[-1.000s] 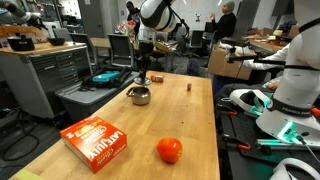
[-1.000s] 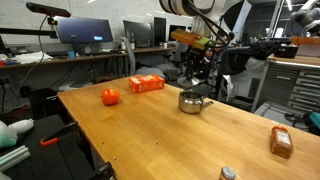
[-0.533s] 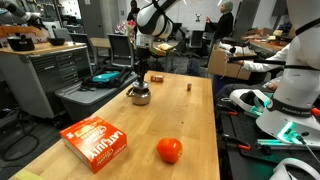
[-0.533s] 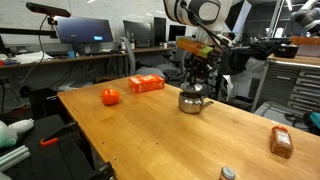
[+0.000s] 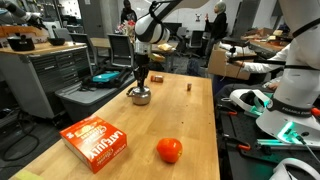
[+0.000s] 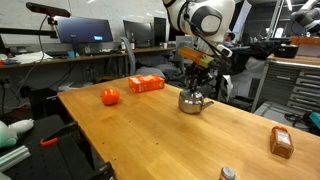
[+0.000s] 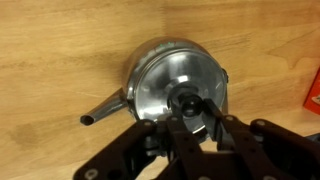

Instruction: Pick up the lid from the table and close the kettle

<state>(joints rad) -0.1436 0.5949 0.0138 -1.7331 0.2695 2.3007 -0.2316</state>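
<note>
I should release the lid: its round edge is inside the kettle's rim, so it would rest in the kettle's opening.
The shiny silver kettle (image 5: 140, 97) stands on the wooden table (image 5: 185, 120) in both exterior views (image 6: 192, 102). In the wrist view its rounded body and spout (image 7: 100, 113) fill the middle. The round silvery lid (image 7: 172, 75) sits in the kettle's (image 7: 134, 82) mouth, seemingly level. My gripper (image 7: 190, 108) comes straight down onto it, and its dark fingers (image 7: 213, 112) close on either side of the lid's small black knob. In the exterior views the gripper (image 5: 141, 85) (image 6: 194, 87) hangs directly on top of the kettle and the lid shows below it.
A red-orange pepper (image 5: 169, 150) (image 6: 110, 96) and an orange box (image 5: 96, 142) (image 6: 146, 84) lie on the table away from the kettle. A small brown bottle (image 5: 189, 86) sits near the far edge. A brown jar (image 6: 281, 142) lies at one corner.
My gripper has come down a little with the lid until it rests on the kettle's mouth. The kettle, pepper and box have not moved.
</note>
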